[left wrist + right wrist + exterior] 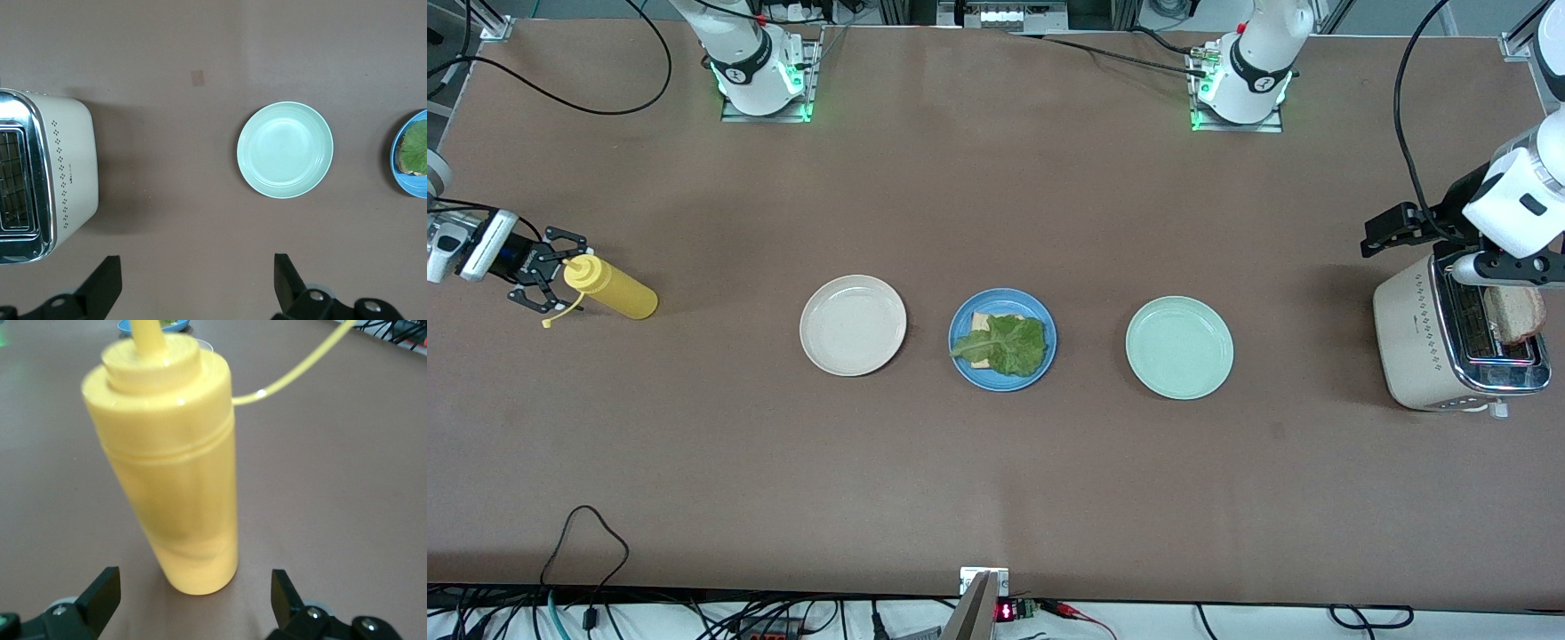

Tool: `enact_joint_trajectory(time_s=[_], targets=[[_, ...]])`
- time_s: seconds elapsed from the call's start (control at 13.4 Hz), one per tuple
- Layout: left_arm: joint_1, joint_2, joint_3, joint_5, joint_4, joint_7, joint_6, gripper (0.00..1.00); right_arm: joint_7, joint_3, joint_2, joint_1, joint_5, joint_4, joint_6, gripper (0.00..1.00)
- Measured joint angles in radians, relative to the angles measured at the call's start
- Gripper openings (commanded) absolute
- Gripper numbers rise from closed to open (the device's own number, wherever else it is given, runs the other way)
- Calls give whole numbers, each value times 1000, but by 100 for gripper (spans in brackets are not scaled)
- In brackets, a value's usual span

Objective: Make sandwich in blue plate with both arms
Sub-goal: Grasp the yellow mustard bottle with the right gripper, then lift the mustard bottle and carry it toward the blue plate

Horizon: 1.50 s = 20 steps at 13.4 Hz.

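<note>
My right gripper grabs the yellow squeeze bottle by its lower body (pixel 625 292) next, to add sauce to the sandwich in the blue plate (pixel 1044 366).
The blue plate (pixel 1044 366) lies mid-table. It holds one slice of bread (pixel 980 321) with a green lettuce leaf (pixel 1009 345) on top. A second bread slice (pixel 1515 313) stands in the toaster (pixel 1423 347) at the left arm's end. My left gripper (pixel 1389 231) is open and empty, up over bare table between the toaster and the pale green plate (pixel 1179 348); its wrist view (pixel 197 288) shows both. My right gripper (pixel 562 274) is open beside an upright yellow squeeze bottle (pixel 618 292), which stands just ahead of its fingertips (pixel 105 590), ungripped.
A cream plate (pixel 853 324) lies beside the blue plate, toward the right arm's end. The bottle's loose cap strap (pixel 560 313) hangs at its side. The blue plate's rim (pixel 400 179) shows at the edge of the left wrist view. Cables run along the near table edge.
</note>
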State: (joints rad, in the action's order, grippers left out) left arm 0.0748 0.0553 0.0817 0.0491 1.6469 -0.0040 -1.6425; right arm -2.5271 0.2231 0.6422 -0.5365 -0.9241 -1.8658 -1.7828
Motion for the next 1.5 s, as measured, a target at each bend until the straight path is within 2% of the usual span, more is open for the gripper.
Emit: enact_joint_trajectory(time_s=[0.3, 0.82, 1.2, 1.35, 1.42, 1.5], targets=[[1, 3, 0, 0, 0, 0, 0, 100, -43, -4, 51, -4, -22, 20, 31, 100], [2, 3, 0, 0, -3, 2, 27, 100, -44, -68, 65, -7, -40, 22, 40, 100], [2, 3, 0, 0, -5, 2, 30, 100, -44, -83, 74, -6, -44, 22, 40, 100], [2, 0, 0, 0, -12, 0, 28, 100, -44, -85, 74, -1, -45, 22, 40, 89], [2, -2, 0, 0, -15, -4, 22, 100, -43, -86, 74, 5, -47, 23, 39, 80], [1, -5, 3, 0, -15, -8, 11, 100, -43, -88, 74, 13, -53, 24, 39, 67]])
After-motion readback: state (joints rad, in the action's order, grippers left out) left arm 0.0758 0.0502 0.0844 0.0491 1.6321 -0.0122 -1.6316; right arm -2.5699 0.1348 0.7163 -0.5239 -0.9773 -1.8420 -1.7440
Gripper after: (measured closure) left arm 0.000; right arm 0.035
